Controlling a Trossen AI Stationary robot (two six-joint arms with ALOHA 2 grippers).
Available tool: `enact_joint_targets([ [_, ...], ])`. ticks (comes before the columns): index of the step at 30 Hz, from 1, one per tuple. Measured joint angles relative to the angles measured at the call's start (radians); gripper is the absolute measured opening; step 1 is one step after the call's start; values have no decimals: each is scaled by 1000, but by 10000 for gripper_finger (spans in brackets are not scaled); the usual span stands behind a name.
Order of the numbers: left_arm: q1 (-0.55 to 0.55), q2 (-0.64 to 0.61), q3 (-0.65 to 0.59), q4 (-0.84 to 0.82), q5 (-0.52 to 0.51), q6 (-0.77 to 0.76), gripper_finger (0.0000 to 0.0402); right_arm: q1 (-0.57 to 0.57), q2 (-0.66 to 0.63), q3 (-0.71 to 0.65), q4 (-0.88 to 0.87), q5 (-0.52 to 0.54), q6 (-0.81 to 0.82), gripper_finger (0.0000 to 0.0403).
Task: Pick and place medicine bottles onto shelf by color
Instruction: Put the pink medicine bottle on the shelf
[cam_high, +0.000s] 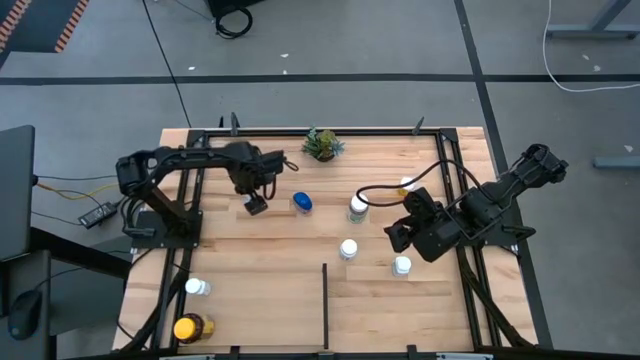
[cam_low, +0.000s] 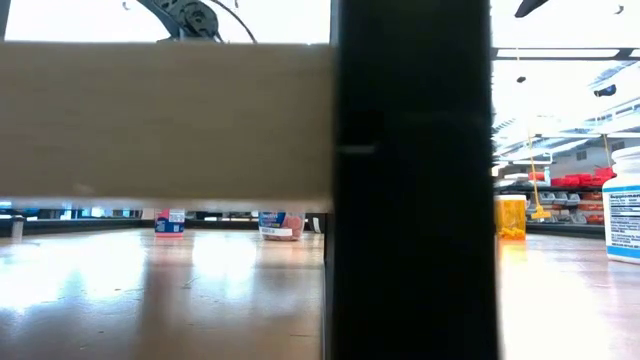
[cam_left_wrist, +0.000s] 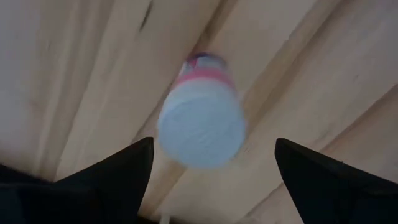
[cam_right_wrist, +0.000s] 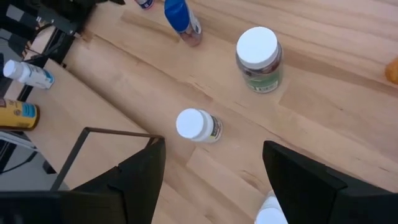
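Note:
My left gripper is to sort the pink-banded bottle in beside the amber bottle, so it should grip the bottle by its round white cap (cam_left_wrist: 201, 132) next.
My left gripper (cam_high: 256, 204) is open and hovers over a pink-banded, white-capped bottle (cam_left_wrist: 202, 118) that stands upright on the shelf's wood surface (cam_high: 270, 260). Its fingers stand on either side of the cap, apart from it. My right gripper (cam_high: 398, 235) is open and empty above the right half, with a small white-capped bottle (cam_right_wrist: 198, 126) ahead of it. A blue-capped bottle (cam_high: 302, 203), a green-labelled white-capped bottle (cam_high: 358, 207), two small white bottles (cam_high: 348, 249) (cam_high: 401, 265) and an orange one (cam_high: 406, 185) stand around it.
A white bottle (cam_high: 197, 287) and an amber bottle with a yellow lid (cam_high: 187, 327) stand at the near left. A short black divider bar (cam_high: 325, 305) runs from the near edge. A green potted plant (cam_high: 321, 144) sits at the far rail. Black rails (cam_high: 445, 170) bound the wood.

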Motion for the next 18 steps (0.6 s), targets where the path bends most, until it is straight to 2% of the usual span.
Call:
enact_joint_targets([
  [6,-20,-33,5,85,-23,-29,341,0,0,0,0,0,-5,276],
  [18,-8,-30,3,91,-29,-18,341,0,0,0,0,0,16,276],
])
